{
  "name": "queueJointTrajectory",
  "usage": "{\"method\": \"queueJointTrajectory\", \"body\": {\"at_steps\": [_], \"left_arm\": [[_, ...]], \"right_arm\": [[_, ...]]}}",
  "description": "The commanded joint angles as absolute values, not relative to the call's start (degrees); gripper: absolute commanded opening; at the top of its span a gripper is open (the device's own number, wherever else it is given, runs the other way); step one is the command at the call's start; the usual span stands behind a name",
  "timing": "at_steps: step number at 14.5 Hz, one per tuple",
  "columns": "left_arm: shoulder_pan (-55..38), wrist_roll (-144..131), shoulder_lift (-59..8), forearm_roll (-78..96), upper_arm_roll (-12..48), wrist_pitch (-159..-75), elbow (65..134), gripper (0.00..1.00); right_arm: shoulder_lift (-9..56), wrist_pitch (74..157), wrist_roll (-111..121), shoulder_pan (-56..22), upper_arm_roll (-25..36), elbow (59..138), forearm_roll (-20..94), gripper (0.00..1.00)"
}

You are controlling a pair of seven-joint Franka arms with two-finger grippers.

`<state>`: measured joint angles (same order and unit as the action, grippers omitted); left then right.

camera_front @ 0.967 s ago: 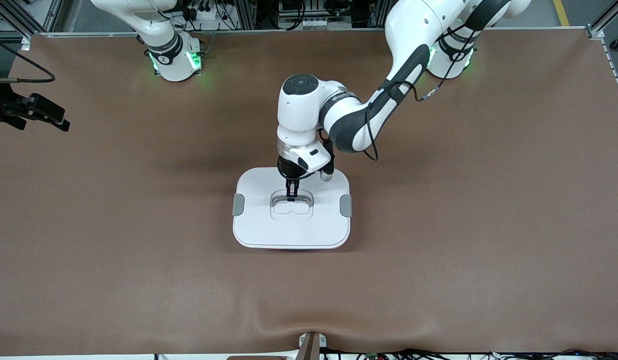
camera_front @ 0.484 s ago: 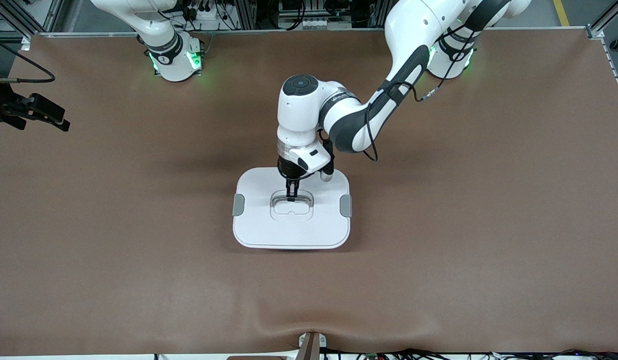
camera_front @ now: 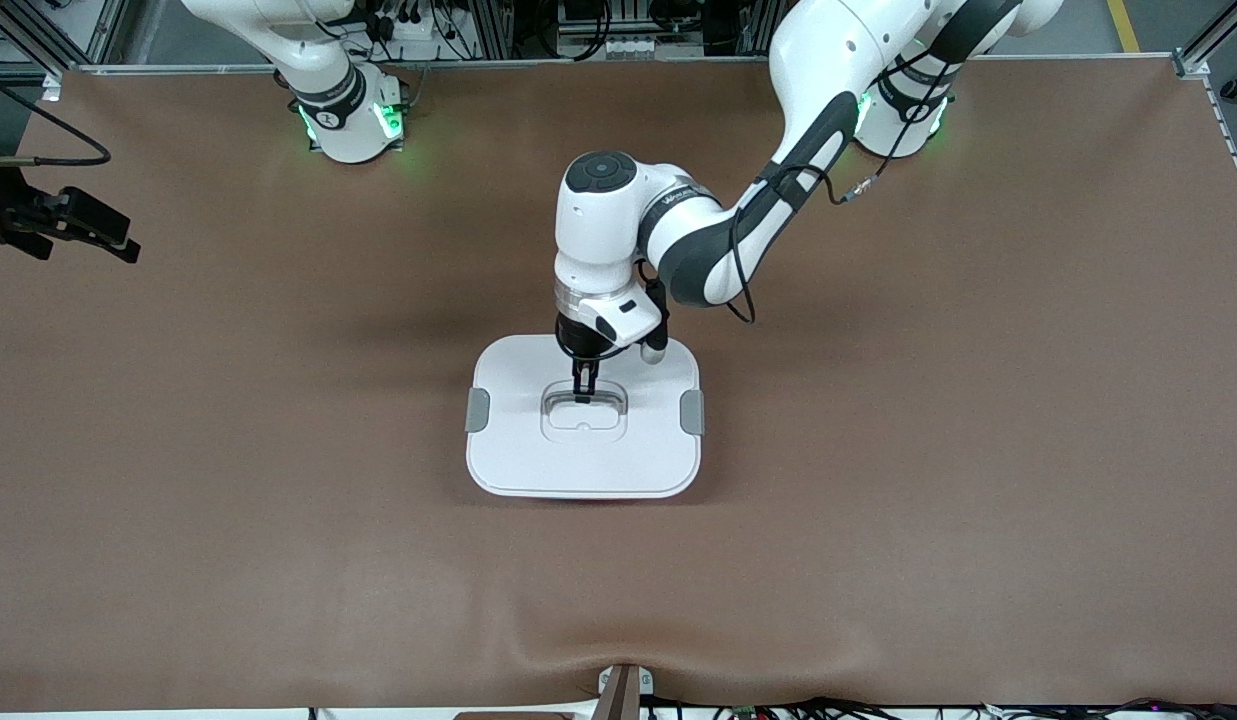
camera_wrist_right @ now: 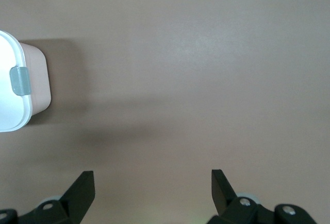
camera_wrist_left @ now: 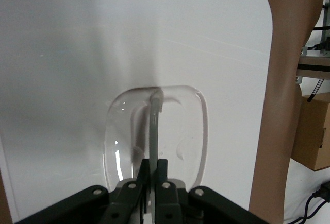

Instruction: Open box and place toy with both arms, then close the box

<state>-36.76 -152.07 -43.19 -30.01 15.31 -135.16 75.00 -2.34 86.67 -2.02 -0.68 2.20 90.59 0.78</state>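
My left gripper should open now, because the edge of the white lid [camera_front: 584, 466] is flat on the box in the front view and the lid would settle.
The box [camera_front: 538, 450] stands in the middle of the table with its flat white lid on it. A grey clip sits at each end [camera_front: 477, 409] [camera_front: 692, 411]. My left gripper [camera_front: 584, 397] reaches down at a slant into the lid's recess. In the left wrist view it [camera_wrist_left: 153, 165] is shut on the thin grey handle [camera_wrist_left: 153, 126], which stands up between the two fingers. My right gripper [camera_wrist_right: 152, 183] is open with nothing in it, over bare table toward the right arm's end [camera_front: 126, 243]. Its view shows the box's pale pink wall [camera_wrist_right: 40, 80] and one clip [camera_wrist_right: 19, 81]. The toy is out of view.
A brown mat [camera_front: 878, 400] covers the table. A small bracket [camera_front: 623, 690] sits at the table's edge nearest the front camera. Off the table, a cardboard carton [camera_wrist_left: 314, 131] shows in the left wrist view.
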Motion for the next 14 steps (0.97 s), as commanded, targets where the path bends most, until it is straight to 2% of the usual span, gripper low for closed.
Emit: {"method": "queueJointTrajectory", "body": {"at_steps": [1, 3, 4, 5, 6, 7, 14], "left_arm": [[-37.4, -152.4, -45.1, -31.2, 14.9, -134.9, 73.7, 0.03], [-37.4, -152.5, -45.2, -31.2, 14.9, -134.9, 73.7, 0.12], [-37.4, -152.5, -45.3, -31.2, 14.9, -134.9, 73.7, 0.25], [-37.4, -152.4, -45.2, -31.3, 14.9, -134.8, 73.7, 0.59], [-37.2, -152.3, -44.9, -31.2, 14.9, -134.8, 73.7, 0.83], [-37.0, -152.0, -44.6, -31.1, 14.9, -134.8, 73.7, 1.0], [-36.7, -150.6, -42.3, -31.0, 15.6, -130.1, 73.8, 1.0]], "right_arm": [[-1.6, 85.8, -3.0, 0.0, 1.6, 89.3, -0.1, 1.0], [-1.6, 85.8, -2.9, 0.0, 1.6, 89.3, -0.1, 1.0], [-1.5, 85.8, -2.8, -0.1, 1.6, 89.3, -0.1, 1.0], [-1.5, 85.8, -2.7, -0.1, 1.6, 89.3, -0.1, 1.0], [-1.5, 85.8, -2.7, -0.1, 1.6, 89.3, -0.1, 1.0], [-1.5, 85.8, -2.7, -0.1, 1.6, 89.3, -0.1, 1.0], [-1.5, 85.8, -2.7, -0.1, 1.6, 89.3, -0.1, 1.0]]}}
